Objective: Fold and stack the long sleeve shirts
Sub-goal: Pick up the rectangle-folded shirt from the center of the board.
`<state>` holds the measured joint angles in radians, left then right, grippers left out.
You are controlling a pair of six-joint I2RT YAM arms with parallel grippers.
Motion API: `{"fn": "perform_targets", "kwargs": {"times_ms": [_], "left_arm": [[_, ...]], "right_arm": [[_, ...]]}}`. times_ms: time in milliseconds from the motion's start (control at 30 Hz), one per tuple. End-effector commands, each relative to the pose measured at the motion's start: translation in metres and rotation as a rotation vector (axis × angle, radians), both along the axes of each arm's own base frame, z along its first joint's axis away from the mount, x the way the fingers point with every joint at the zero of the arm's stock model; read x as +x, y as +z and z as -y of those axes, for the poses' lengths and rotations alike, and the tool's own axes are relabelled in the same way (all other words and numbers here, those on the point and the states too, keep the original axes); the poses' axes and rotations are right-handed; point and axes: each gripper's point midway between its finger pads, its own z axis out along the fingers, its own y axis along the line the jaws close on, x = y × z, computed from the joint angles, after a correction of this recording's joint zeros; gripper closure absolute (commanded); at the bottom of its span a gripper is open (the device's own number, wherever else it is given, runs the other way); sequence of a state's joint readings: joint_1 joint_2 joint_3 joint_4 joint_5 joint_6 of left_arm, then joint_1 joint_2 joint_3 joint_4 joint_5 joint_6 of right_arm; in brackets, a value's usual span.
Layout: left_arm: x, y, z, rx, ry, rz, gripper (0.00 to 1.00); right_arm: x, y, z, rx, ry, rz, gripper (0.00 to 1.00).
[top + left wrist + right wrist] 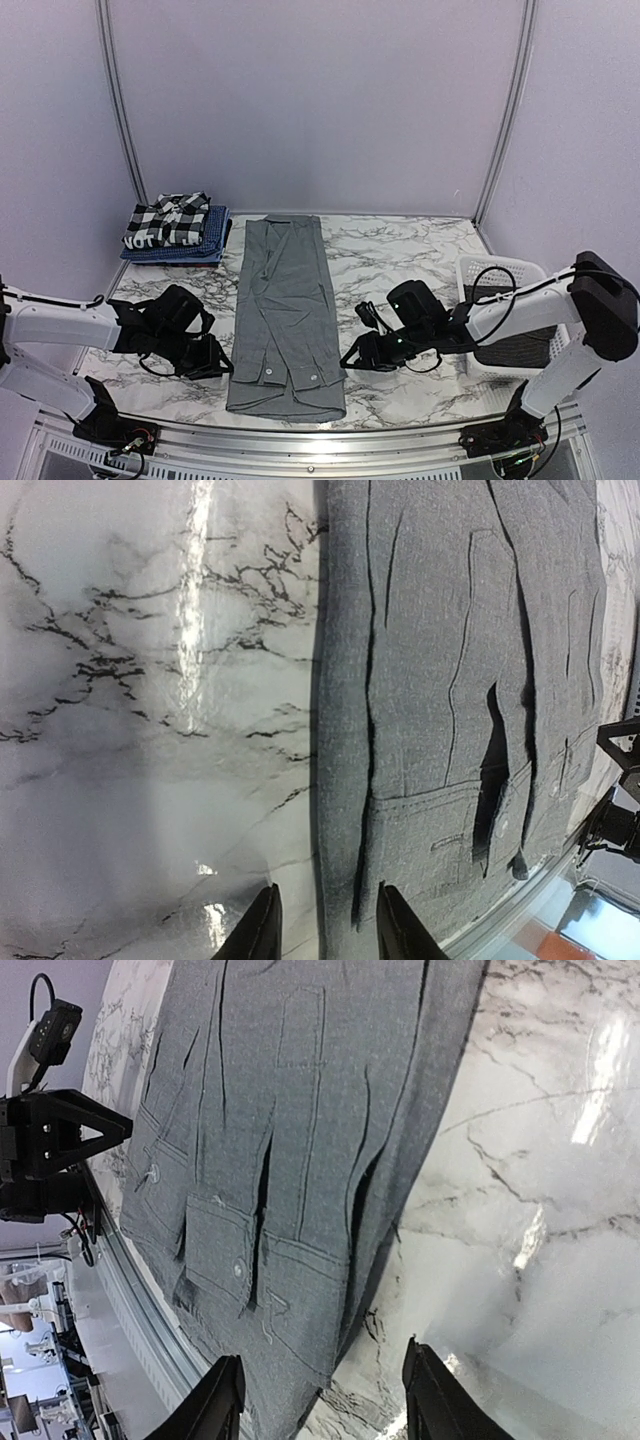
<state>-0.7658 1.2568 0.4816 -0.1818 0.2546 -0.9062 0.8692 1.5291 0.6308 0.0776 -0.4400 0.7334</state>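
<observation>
The cloth's edge is flat below the open fingers of my left gripper. My left gripper would miss the edge if it closed now, so it needs to first go about 3 cm to the right and about 2 cm back toward my base.
A plain mid-grey shirt lies folded into a long strip down the middle of the marble table, cuffs on top at its near end. My left gripper is open and low at its near left edge; in the left wrist view the fingers straddle that edge of the cloth. My right gripper is open at the near right edge, and its fingers straddle the shirt's corner. A folded black-and-white checked shirt lies on a folded blue one at the back left. No dark charcoal shirt shows clearly.
A white slatted basket stands at the right edge of the table, next to the right arm. The table's metal front rail runs just below the shirt's near end. White walls close in the back and sides.
</observation>
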Motion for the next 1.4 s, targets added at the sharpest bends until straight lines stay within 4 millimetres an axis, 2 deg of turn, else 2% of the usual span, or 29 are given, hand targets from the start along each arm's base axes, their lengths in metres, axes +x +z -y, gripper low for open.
{"fn": "perform_targets", "kwargs": {"times_ms": [0, 233, 567, 1067, 1367], "left_arm": [[-0.006, -0.003, 0.003, -0.027, -0.016, -0.022, 0.66], [-0.010, -0.007, 0.004, -0.031, -0.030, -0.033, 0.67], [-0.013, -0.014, 0.008, -0.020, -0.042, -0.047, 0.67], [-0.019, -0.019, 0.015, -0.020, -0.041, -0.080, 0.74], [-0.025, -0.017, 0.020, -0.070, -0.026, -0.112, 0.77]], "right_arm": [[-0.014, 0.003, -0.001, 0.009, 0.007, -0.041, 0.50], [-0.026, -0.002, -0.008, 0.028, 0.009, -0.090, 0.54], [-0.025, -0.015, -0.012, 0.012, 0.002, -0.121, 0.60], [-0.025, -0.019, -0.024, 0.027, 0.040, -0.138, 0.65], [-0.030, -0.020, -0.027, 0.040, 0.050, -0.149, 0.72]]}}
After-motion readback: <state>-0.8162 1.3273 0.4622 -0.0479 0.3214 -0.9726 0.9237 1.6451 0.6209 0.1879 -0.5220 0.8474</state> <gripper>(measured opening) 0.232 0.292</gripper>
